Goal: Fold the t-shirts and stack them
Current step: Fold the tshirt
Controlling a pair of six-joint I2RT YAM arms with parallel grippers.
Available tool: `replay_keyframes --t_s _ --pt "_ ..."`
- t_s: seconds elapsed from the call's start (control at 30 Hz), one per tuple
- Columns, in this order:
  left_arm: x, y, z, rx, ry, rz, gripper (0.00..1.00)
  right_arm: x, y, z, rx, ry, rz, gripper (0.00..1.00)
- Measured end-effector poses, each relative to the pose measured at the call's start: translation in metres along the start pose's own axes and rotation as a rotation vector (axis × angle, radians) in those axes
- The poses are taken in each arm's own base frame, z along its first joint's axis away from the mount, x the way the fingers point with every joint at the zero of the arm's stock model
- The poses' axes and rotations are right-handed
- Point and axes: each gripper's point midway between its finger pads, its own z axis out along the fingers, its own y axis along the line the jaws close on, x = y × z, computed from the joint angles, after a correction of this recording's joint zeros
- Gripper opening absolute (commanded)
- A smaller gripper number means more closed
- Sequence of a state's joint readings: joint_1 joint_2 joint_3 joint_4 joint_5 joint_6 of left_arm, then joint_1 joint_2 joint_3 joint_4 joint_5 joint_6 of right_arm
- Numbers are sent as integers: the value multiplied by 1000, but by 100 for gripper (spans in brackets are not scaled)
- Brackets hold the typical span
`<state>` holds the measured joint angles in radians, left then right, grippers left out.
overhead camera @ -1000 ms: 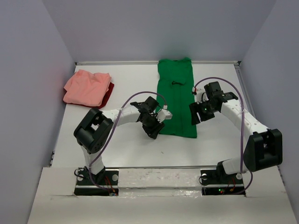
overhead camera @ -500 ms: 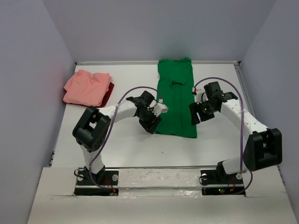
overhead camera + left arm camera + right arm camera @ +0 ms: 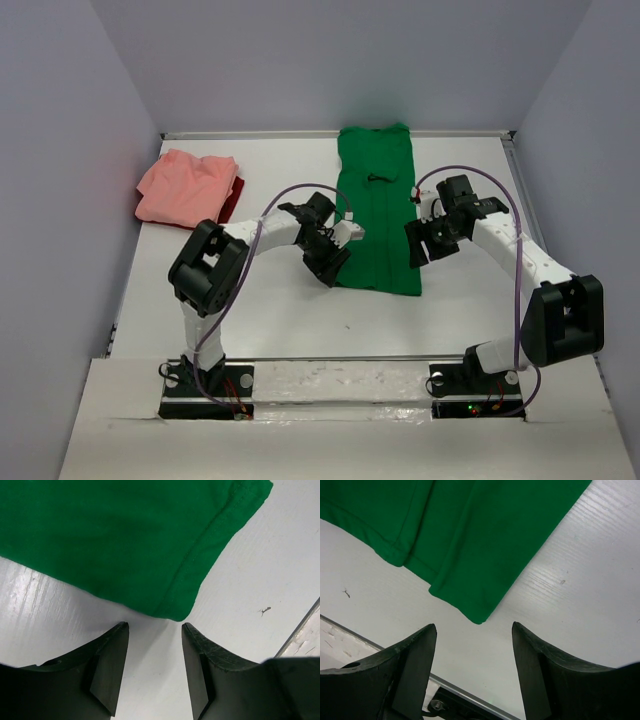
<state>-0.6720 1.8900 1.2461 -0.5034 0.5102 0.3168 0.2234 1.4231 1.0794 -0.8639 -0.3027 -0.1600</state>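
Observation:
I will next use my left gripper to grab the green t-shirt's near corner opposite my right gripper's corner, so that the t-shirt's near end can be folded over.
A bright green t-shirt (image 3: 377,210), folded into a long narrow strip, lies in the middle of the table and runs from the back wall toward me. My left gripper (image 3: 327,272) hovers open at its near left corner (image 3: 175,614), with only bare table between the fingers (image 3: 112,652). At the near right corner (image 3: 479,619) my right gripper (image 3: 416,250) is open and empty too. A salmon-pink t-shirt (image 3: 185,186) lies folded at the back left on top of dark red cloth (image 3: 233,204).
Grey walls close the table (image 3: 280,310) on the left, back and right. A metal rail (image 3: 340,360) runs along the near edge by the arm bases. Purple cables loop over both arms.
My left arm has drawn its elbow in and its gripper has shifted slightly back, still at the shirt's corner. The right arm and the shirts have not moved.

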Motion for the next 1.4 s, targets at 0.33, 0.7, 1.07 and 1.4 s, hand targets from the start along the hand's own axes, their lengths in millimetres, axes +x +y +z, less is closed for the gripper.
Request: replay_keyframes --t_s 0.33,0.7,1.07,1.4 --pt "-12 -1 0 35 -8 -7 57 0 0 0 -1 1 0 67" --pt "-11 -1 3 63 3 -18 54 1 1 3 -10 11 3 66" --pt "-8 3 7 44 18 -29 50 1 1 3 -14 10 3 64" --pt "-8 9 8 10 12 -40 33 1 3 3 -25 9 0 62"
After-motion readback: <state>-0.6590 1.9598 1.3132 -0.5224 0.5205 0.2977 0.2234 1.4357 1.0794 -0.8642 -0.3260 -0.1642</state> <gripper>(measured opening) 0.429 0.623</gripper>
